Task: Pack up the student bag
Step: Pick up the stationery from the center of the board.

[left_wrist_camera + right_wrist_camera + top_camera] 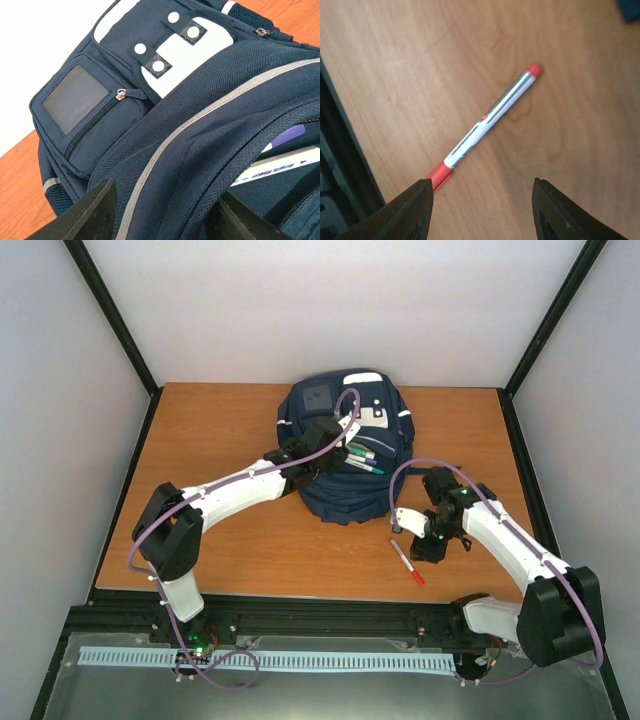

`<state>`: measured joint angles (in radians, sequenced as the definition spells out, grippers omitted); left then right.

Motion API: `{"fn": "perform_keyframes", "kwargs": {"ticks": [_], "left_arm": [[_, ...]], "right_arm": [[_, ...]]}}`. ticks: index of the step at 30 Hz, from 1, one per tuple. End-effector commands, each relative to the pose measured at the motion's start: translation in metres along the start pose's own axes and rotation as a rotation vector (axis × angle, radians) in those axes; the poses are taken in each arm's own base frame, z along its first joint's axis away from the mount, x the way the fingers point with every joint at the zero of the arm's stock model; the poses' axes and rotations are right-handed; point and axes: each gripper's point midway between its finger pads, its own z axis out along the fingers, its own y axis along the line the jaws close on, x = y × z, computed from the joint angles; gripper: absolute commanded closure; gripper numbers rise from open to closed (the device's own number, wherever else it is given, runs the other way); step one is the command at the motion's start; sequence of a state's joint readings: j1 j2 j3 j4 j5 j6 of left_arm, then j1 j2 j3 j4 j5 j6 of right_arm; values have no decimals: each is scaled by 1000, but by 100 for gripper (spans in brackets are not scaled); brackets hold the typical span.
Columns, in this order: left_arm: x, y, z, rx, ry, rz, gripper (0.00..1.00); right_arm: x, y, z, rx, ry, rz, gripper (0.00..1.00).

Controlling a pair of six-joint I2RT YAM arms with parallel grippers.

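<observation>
Next, my right gripper takes hold of the silver-white marker by its white body (403, 557). That leaves the marker's small red end free, and it will tilt up toward my wrist camera when I bring the marker to the bag.
The student bag (345, 445) lies flat at the back middle of the table, navy with white stripes and a white patch (200, 45). My left gripper (333, 443) (165, 202) is open around a bunched fold of the bag's fabric beside its open mouth. Several markers (362, 458) lie inside that mouth, among them a white one (280, 165) and a purple one (287, 135). A red-and-white pen (407, 563) (487, 122) lies on the wood in front of the bag. My right gripper (418, 543) (482, 185) hovers just over it, open and empty, its left finger beside the pen's red cap.
The wooden table (220, 440) is ringed by a black frame, with its front rail (300, 605) close in front of the pen. White walls close in the back and sides. A zipped front pocket with a clear window (75, 97) faces the left wrist camera.
</observation>
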<state>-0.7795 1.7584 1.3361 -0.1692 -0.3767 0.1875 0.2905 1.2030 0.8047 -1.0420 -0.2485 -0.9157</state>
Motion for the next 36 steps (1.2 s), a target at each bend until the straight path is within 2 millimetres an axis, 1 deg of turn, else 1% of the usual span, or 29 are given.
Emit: {"fn": "perform_keyframes", "kwargs": {"ticks": [1, 4, 9, 12, 18, 24, 29, 33, 36], "left_arm": [[-33, 10, -9, 4, -60, -77, 52], [-32, 9, -8, 8, -52, -79, 52], [-33, 8, -8, 18, -48, -81, 52], [-32, 7, -7, 22, -45, -83, 52], [-31, 6, -6, 23, -40, -82, 52], [-31, 6, -6, 27, -35, -89, 52], [-31, 4, -6, 37, -33, -93, 52], [-32, 4, -7, 39, -35, -93, 52], [-31, 4, -6, 38, -32, -91, 52]], "right_arm": [[17, 14, 9, -55, 68, -42, 45], [18, 22, 15, -99, 72, -58, 43], [16, 26, 30, -140, 103, -56, 42], [13, 24, 39, -121, 110, -63, 42], [15, 7, 57, -9, 170, -77, 43], [13, 4, 67, 16, 191, -86, 47], [20, -1, 73, 48, 239, -99, 53], [30, -10, 72, 102, 288, -136, 63], [32, -15, 68, 136, 305, -159, 72]]}}
